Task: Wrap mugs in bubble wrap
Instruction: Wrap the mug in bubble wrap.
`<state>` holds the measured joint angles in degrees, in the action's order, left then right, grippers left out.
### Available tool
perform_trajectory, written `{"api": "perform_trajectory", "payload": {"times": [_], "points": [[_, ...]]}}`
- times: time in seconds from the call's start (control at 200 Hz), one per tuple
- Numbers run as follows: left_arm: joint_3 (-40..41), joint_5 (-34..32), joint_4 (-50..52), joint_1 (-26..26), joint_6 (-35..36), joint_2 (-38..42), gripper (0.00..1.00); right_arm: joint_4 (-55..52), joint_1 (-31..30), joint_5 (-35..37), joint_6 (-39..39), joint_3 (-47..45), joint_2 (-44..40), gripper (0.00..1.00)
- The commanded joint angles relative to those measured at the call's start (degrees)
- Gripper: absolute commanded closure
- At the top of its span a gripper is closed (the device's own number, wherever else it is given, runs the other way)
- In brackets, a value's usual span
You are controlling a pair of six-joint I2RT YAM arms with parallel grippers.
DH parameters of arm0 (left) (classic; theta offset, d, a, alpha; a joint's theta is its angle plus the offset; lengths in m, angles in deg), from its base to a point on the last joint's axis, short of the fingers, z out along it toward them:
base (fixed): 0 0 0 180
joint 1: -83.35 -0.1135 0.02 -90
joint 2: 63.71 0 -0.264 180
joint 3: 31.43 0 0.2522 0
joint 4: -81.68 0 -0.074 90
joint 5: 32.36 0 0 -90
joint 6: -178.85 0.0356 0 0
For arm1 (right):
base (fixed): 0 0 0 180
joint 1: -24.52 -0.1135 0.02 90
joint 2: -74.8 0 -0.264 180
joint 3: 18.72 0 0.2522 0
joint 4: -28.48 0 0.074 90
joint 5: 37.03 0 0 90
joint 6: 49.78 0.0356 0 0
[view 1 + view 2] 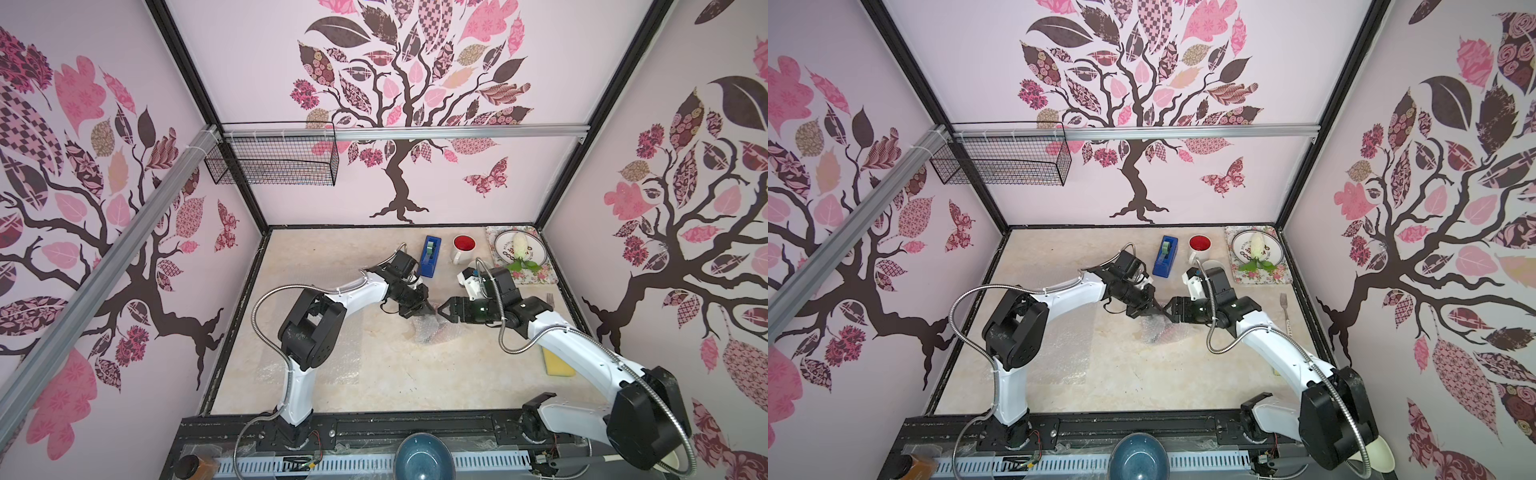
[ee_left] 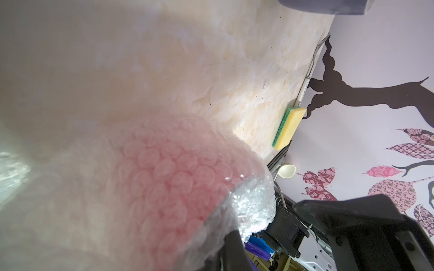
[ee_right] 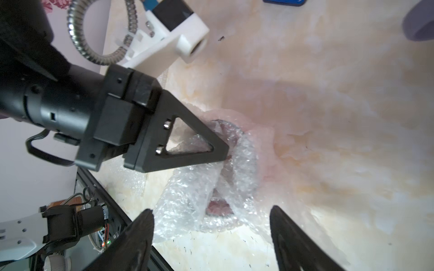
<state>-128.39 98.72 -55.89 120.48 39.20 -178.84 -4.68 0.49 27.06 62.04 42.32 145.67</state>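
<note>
The fold would rest on the bundle, because the black tip of my left gripper presses it there. My left gripper is ready to open now.
A red mug (image 2: 169,176) stands upright in the middle of the table, bundled in bubble wrap (image 1: 432,330). My left gripper (image 1: 430,309) is shut on a fold of that wrap at the bundle's far end; its black tip (image 3: 225,152) presses into the plastic. My right gripper (image 3: 211,210) faces it, open, with its fingers either side of the bundle's near end and touching nothing. A white mug with a red inside (image 1: 463,248) stands at the back. The lavender mug (image 3: 420,23) shows only as an edge. A second bubble wrap sheet (image 1: 316,353) lies flat under the left arm.
A blue tape dispenser (image 1: 430,255) stands behind the left gripper. At the back right is a floral tray (image 1: 540,274) with a plate. A fork (image 1: 549,299) and a yellow sponge (image 1: 559,361) lie along the right edge. A blue bowl (image 1: 422,457) sits in front of the rail.
</note>
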Motion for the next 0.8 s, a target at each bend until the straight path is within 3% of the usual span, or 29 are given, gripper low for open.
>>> {"api": "perform_trajectory", "payload": {"times": [0.0,0.25,0.535,0.795], "points": [[-2.12,-1.2,-0.02,-0.1,0.65,-2.11,0.98,2.34,-1.01,-3.16,-2.94,0.57,1.8,0.23],[-3.21,-1.36,-0.71,-0.12,-0.54,-2.62,0.75,2.71,-1.88,-2.16,-5.27,-1.1,3.08,0.32],[-3.72,-1.62,-0.89,-0.12,-0.63,-2.95,0.71,4.08,-1.86,0.85,-5.79,-2.8,5.22,0.38],[-3.52,-1.37,-0.89,-0.02,-0.63,-2.72,0.7,6.83,-1.87,1.54,-4.65,-0.72,9.61,0.5]]}}
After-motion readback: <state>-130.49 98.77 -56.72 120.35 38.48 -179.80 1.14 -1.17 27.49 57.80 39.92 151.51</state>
